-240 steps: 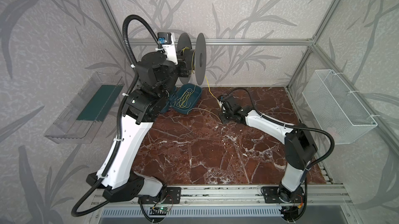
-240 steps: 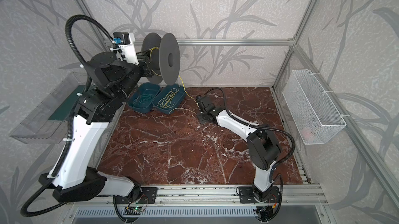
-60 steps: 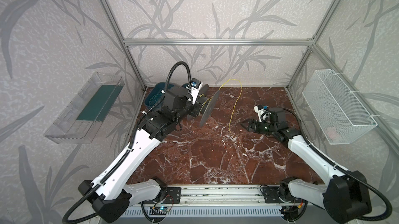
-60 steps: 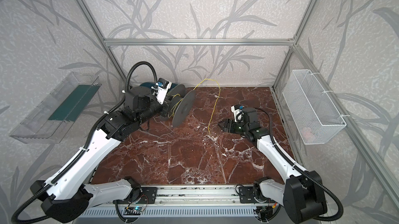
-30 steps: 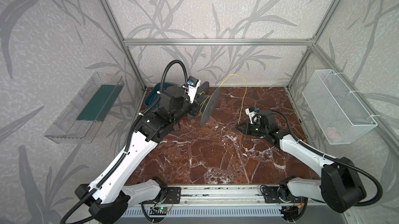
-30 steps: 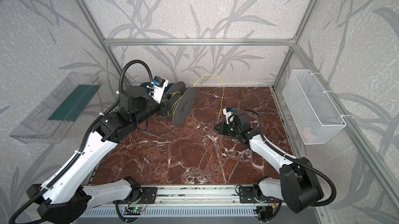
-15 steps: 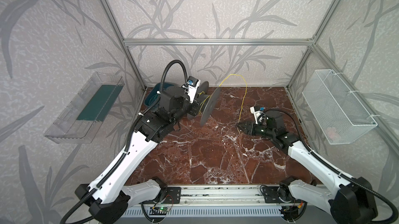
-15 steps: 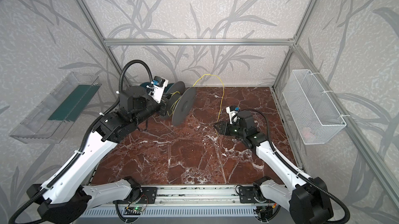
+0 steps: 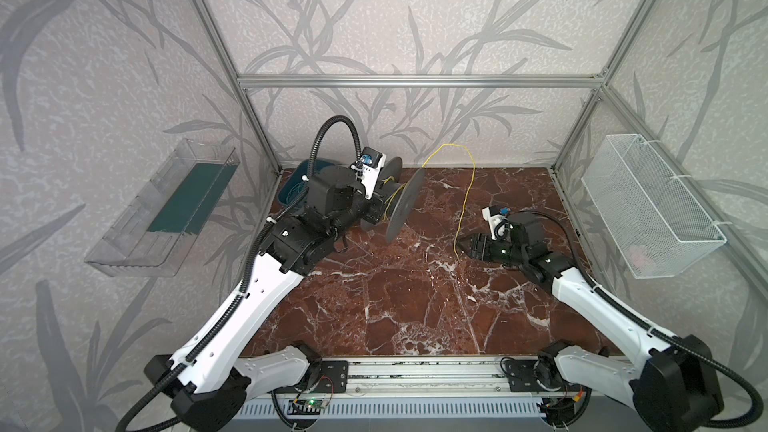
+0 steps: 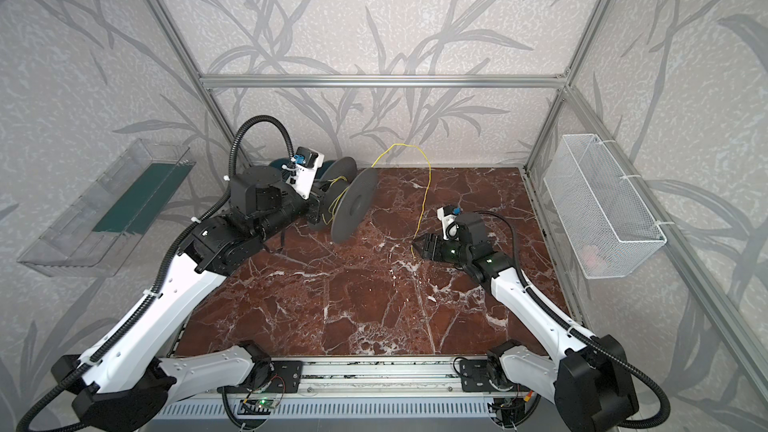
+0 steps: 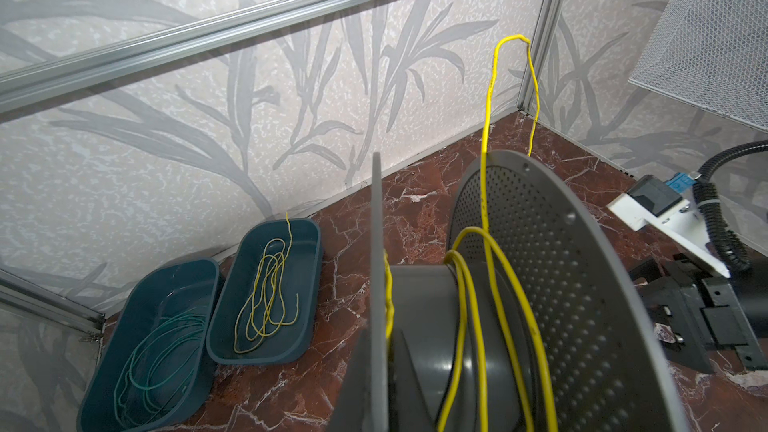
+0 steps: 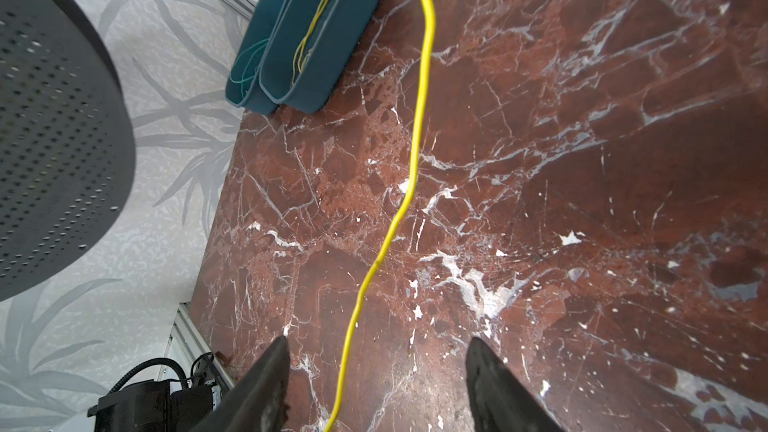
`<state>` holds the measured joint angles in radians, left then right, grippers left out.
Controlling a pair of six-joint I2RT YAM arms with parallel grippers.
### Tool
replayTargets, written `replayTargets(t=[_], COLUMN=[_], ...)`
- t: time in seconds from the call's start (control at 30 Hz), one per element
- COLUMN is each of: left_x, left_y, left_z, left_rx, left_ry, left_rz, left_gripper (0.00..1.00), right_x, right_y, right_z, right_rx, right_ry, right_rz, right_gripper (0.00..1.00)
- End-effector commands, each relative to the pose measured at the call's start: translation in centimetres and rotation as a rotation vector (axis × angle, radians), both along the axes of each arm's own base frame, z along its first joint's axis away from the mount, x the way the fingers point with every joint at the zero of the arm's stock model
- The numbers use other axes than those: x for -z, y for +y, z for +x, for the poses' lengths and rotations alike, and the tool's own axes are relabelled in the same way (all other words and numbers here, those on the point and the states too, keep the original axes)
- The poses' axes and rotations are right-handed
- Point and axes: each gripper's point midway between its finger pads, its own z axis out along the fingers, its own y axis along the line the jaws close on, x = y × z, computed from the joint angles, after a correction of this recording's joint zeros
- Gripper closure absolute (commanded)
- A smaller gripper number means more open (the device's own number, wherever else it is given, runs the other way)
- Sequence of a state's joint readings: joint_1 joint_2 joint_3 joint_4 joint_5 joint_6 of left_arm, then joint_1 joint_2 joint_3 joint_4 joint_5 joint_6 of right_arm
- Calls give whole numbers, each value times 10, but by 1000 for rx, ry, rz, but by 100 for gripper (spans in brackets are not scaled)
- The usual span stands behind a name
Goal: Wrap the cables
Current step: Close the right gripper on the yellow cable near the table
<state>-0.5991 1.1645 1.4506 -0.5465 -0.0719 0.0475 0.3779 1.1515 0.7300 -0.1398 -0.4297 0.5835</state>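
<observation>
Next, my right gripper grabs the yellow cable near its low loose end, which leaves the length to the spool (image 9: 405,205) free to wrap.
One yellow cable (image 9: 468,193) (image 10: 424,197) rises from the grey spool (image 9: 405,205) (image 10: 353,209), arcs over and drops to the marble floor. Its low end runs loose between the fingers of my right gripper (image 9: 463,242) (image 10: 419,247) (image 12: 376,351), which is open just above the floor. My left gripper (image 11: 380,332) is shut on the spool's near flange (image 11: 376,242) and holds the spool tilted above the floor. A few yellow turns lie on the hub (image 11: 469,326). More yellow cables (image 11: 266,292) lie coiled in a teal bin (image 11: 309,326).
A second teal bin (image 11: 124,338) with green wire stands beside the first at the back left corner; both show in the right wrist view (image 12: 332,55). A white wire basket (image 9: 648,209) hangs on the right wall, a clear tray (image 9: 166,209) on the left wall.
My right gripper's jaws have spread apart and let go of the yellow cable, which now hangs free between them. The left arm and spool have held still over the last second.
</observation>
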Motion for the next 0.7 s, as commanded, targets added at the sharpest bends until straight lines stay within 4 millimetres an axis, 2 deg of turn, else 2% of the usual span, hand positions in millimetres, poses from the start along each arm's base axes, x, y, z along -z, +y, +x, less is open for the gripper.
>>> replayTargets(t=[0.0,0.1,0.17,0.23,0.3,0.67], left_x=[-47,-48,-47,-47,-49,-50], left_y=[1,1,2,2,4,7], left_z=[-3,-3,-3,-4,-3,-1], left_rx=[5,5,4,2,-4,-22], left_ry=[-107,-109,-109,-111,-117,-132], left_rz=[-100,-103,-103,-105,-102,-92], left_gripper=[100,100,100,100,100,100], right_x=[-3,3,7,11,14,14], right_y=[8,18,22,23,23,25], right_z=[7,7,8,8,7,-2], right_rx=[-25,-74,-83,-87,-87,-93], right_ry=[-5,26,40,50,59,79], right_rz=[30,58,74,80,82,135], right_gripper=[34,37,43,59,68,97])
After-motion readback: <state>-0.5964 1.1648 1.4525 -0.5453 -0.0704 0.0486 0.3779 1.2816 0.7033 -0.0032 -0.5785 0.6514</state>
